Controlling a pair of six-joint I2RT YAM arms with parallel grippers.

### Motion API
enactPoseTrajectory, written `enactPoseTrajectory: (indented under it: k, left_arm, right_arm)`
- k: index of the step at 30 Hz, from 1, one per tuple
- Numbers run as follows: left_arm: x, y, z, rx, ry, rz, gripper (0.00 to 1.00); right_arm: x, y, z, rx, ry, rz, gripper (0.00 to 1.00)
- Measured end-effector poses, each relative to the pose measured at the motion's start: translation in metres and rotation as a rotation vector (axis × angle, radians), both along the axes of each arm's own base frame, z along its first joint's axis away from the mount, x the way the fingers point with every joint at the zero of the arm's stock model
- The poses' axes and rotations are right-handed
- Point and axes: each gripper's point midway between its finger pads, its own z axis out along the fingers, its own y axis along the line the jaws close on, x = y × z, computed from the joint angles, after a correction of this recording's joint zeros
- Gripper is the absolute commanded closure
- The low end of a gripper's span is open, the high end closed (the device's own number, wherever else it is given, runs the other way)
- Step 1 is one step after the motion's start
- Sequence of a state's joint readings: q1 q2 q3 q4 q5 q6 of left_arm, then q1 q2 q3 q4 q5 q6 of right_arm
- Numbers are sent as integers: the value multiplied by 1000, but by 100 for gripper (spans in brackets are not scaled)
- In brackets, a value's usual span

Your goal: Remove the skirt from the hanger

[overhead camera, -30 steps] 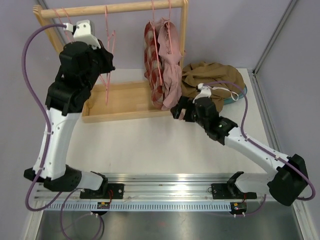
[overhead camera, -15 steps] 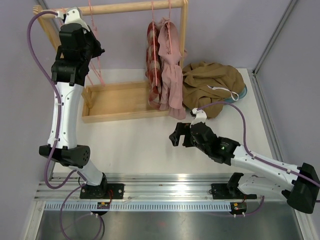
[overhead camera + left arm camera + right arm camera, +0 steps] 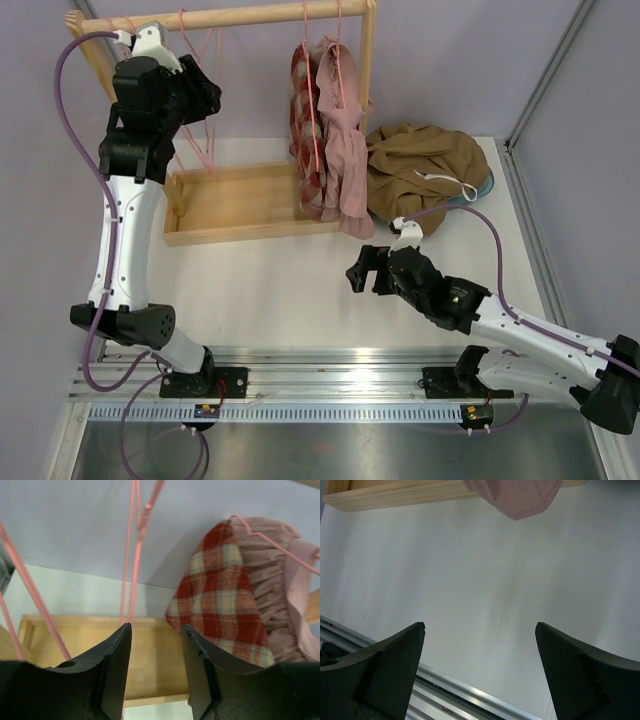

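Note:
My left gripper will grab the plaid skirt's hanger by its bare near arm next, so the skirt stays free to be removed.
A red plaid skirt [image 3: 308, 120] and a pink skirt [image 3: 343, 140] hang side by side on pink hangers [image 3: 322, 30] at the right end of the wooden rail [image 3: 250, 14]. In the left wrist view the plaid skirt [image 3: 220, 595] is to the right of my fingers and the pink skirt [image 3: 280, 585] is behind it. My left gripper [image 3: 205, 98] [image 3: 155, 627] is high up near the rail's left end, open, with nothing between its fingers. An empty pink hanger [image 3: 204, 158] [image 3: 135, 555] hangs just beside it. My right gripper [image 3: 362, 268] [image 3: 480, 627] is wide open over bare table, below the pink skirt's hem [image 3: 520, 497].
The rack's wooden base tray [image 3: 245, 205] [image 3: 420, 492] lies under the rail. A brown garment heap [image 3: 425, 175] sits on the table to the right of the rack post [image 3: 366, 60]. A metal rail [image 3: 340, 365] runs along the near edge.
My left arm lowered slightly near the rail and its jaws opened off the empty pink hanger, which now hangs free. My right arm drew back from the skirts toward the near edge.

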State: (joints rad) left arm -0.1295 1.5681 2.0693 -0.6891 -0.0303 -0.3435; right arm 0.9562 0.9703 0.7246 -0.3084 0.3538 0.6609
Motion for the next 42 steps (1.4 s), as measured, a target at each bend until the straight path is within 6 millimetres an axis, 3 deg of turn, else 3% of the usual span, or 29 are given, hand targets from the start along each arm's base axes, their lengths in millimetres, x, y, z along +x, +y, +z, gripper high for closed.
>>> enactPoseTrajectory:
  k: [4, 9, 13, 24, 26, 30, 31, 32, 38, 42]
  left_arm:
    - [-16, -22, 21, -38, -50, -107, 45]
    - [-33, -80, 37, -53, -103, -275, 43]
    - [-40, -124, 29, -56, -87, -382, 43]
    - [-16, -180, -15, -45, -6, -468, 43]
    - [-13, -186, -23, -40, 11, -472, 44]
    - [-3, -197, -39, -37, 44, -464, 76]
    - [-1, -199, -40, -37, 47, -457, 92]
    - [2, -200, -42, -39, 50, -446, 100]
    - [11, -188, -49, -9, 63, -348, 100]
    - [2, -185, -39, 50, 53, -314, 100]
  right_arm:
    - [-1, -3, 5, 8, -9, -4, 1]
    - [-2, -7, 3, -6, -5, -11, 0]
    - [-2, -10, 3, -12, -8, -20, 1]
    - [-9, -24, 7, -18, -17, -37, 1]
    - [-10, -25, 7, -18, -17, -38, 0]
    - [-11, -29, 6, -22, -17, -42, 1]
    - [-12, -30, 5, -25, -14, -42, 1]
    - [-12, -31, 4, -28, -12, -42, 1]
    - [-16, -36, 1, -38, -4, -44, 1]
    - [-16, -37, 2, -49, -11, -37, 1]
